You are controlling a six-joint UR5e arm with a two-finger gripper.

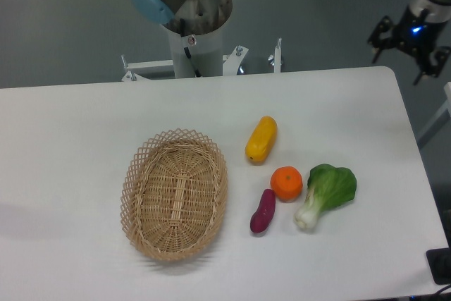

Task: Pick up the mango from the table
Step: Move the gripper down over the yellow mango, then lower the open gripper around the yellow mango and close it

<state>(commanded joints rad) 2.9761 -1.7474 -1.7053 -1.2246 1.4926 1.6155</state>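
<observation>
I need to lift the mango off the white table. For that, my gripper needs to grab the mango by the middle of its elongated body (261, 139) next.
The mango (261, 139) is a smooth, elongated yellow-orange fruit lying on the white table (70, 139), right of centre and tilted a little. Nothing touches it. My gripper (404, 56) is black with a blue light and hangs at the top right, past the table's far right corner and far from the mango. Its fingers (379, 37) stand spread apart with nothing between them.
An oval wicker basket (176, 194) stands left of the mango. A round orange (287, 182), a purple sweet potato (263, 211) and a green bok choy (327, 192) lie just in front of the mango. The arm's base column (192, 33) stands behind the table's far edge.
</observation>
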